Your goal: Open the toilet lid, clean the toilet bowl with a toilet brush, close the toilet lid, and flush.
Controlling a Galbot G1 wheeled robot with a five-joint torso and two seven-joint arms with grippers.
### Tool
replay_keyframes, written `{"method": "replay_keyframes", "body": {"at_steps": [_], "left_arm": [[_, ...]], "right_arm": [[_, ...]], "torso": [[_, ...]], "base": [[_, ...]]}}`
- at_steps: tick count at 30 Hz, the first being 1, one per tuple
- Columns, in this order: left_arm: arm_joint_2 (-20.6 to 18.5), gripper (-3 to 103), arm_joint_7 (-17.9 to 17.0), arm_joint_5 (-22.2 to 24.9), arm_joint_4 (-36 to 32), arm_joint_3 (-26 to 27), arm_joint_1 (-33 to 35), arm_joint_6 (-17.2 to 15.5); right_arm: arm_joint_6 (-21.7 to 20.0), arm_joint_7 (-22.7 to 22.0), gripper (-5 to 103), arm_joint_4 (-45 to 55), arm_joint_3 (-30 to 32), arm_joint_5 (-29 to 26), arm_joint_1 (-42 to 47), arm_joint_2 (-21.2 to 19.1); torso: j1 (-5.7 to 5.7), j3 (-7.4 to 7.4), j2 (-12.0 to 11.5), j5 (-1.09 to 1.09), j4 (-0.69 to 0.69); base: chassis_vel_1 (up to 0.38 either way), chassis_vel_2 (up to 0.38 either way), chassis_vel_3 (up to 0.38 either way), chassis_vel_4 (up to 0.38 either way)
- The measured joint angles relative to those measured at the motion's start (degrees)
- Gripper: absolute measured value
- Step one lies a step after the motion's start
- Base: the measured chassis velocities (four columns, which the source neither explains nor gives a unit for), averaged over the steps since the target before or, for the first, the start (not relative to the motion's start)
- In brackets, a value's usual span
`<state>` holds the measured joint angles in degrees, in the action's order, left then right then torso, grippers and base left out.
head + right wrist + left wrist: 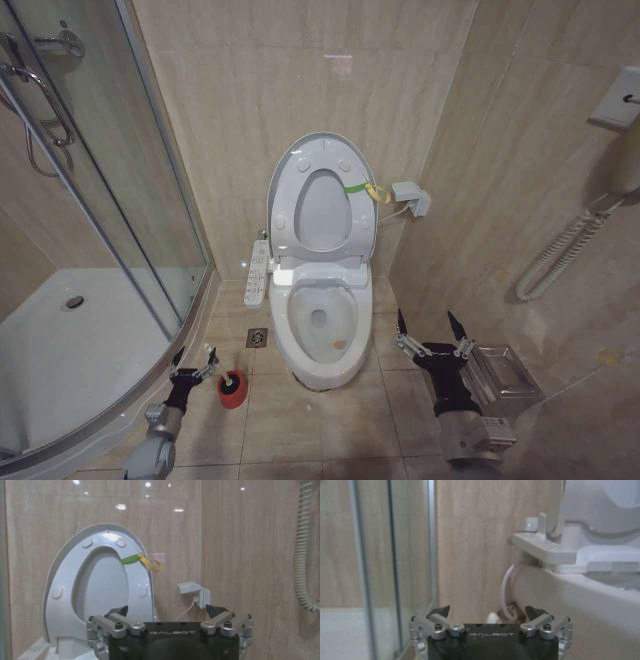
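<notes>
I next need to pick up the toilet brush with my left gripper by its pale handle [493, 618] above the red holder cup, because the cup wraps around the toilet brush's head.
The toilet lid [322, 215] stands raised against the back wall behind the lifted ring seat, a yellow-green band [362, 187] tied at its edge; the right wrist view also has the lid [97, 588]. Below it the toilet bowl [345, 335] lies open, with the button panel [257, 273] on its left side. A red holder cup [232, 391] stands on the floor left of the bowl with a dark shape in it, likely the toilet brush [232, 379]; its handle is too thin to make out. My left gripper [195, 355] [486, 610] hovers open just left of the cup. My right gripper [428, 322] [167, 608] hangs open and empty right of the bowl.
A curved glass shower screen [100, 200] and its tray [70, 340] close off the left. A floor drain [257, 337] lies beside the bowl. A metal box [500, 375] and a coiled cord [560, 255] are on the right wall, and a socket [412, 197] is beside the lid.
</notes>
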<state>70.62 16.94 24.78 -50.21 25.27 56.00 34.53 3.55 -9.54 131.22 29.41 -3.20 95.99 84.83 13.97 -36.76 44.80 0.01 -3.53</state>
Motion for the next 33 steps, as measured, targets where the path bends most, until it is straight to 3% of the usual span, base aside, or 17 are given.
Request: {"method": "replay_keyframes", "body": {"at_steps": [9, 22, 23, 29, 30, 33], "left_arm": [[1.19, 98, 4.79, -0.88, 7.08, 0.78, -2.33, 0.35], [1.45, 96, 7.48, -1.16, 11.54, 1.75, -5.31, 0.53], [1.58, 86, 7.72, -1.16, 11.77, 1.76, -5.51, 0.53], [2.51, 86, 8.35, -1.18, 12.46, 1.76, -5.78, 0.63], [2.60, 66, 8.37, -1.23, 12.61, 1.79, -5.79, 0.68], [2.62, 66, 8.38, -1.73, 13.15, 2.08, -5.82, 0.78]], "right_arm": [[0.00, 0.00, 100, 0.00, 0.00, 0.00, 0.00, 0.00], [0.00, 0.00, 100, 0.00, 0.00, 0.00, 0.00, 0.00], [0.00, 0.00, 100, 0.00, 0.00, 0.00, 0.00, 0.00], [0.00, 0.00, 100, 0.00, 0.00, 0.00, 0.00, 0.00], [0.00, 0.00, 100, 0.00, 0.00, 0.00, 0.00, 0.00], [0.00, 0.00, 100, 0.00, 0.00, 0.00, 0.00, 0.00]], "torso": [[0.00, 0.00, 0.00, -0.01, 0.02], [-0.01, 0.00, 0.00, 0.00, 0.01], [-0.01, 0.00, 0.00, -0.01, 0.01], [-0.01, 0.00, 0.00, 0.00, 0.01], [-0.01, 0.00, 0.00, -0.01, 0.01], [-0.01, 0.00, 0.00, 0.00, 0.01]], "base": [[0.000, 0.000, 0.000, 0.000], [0.000, 0.000, 0.000, 0.000], [0.000, 0.000, 0.000, 0.000], [0.000, 0.000, 0.000, 0.000], [0.000, 0.000, 0.000, 0.000], [0.000, 0.000, 0.000, 0.000]]}}
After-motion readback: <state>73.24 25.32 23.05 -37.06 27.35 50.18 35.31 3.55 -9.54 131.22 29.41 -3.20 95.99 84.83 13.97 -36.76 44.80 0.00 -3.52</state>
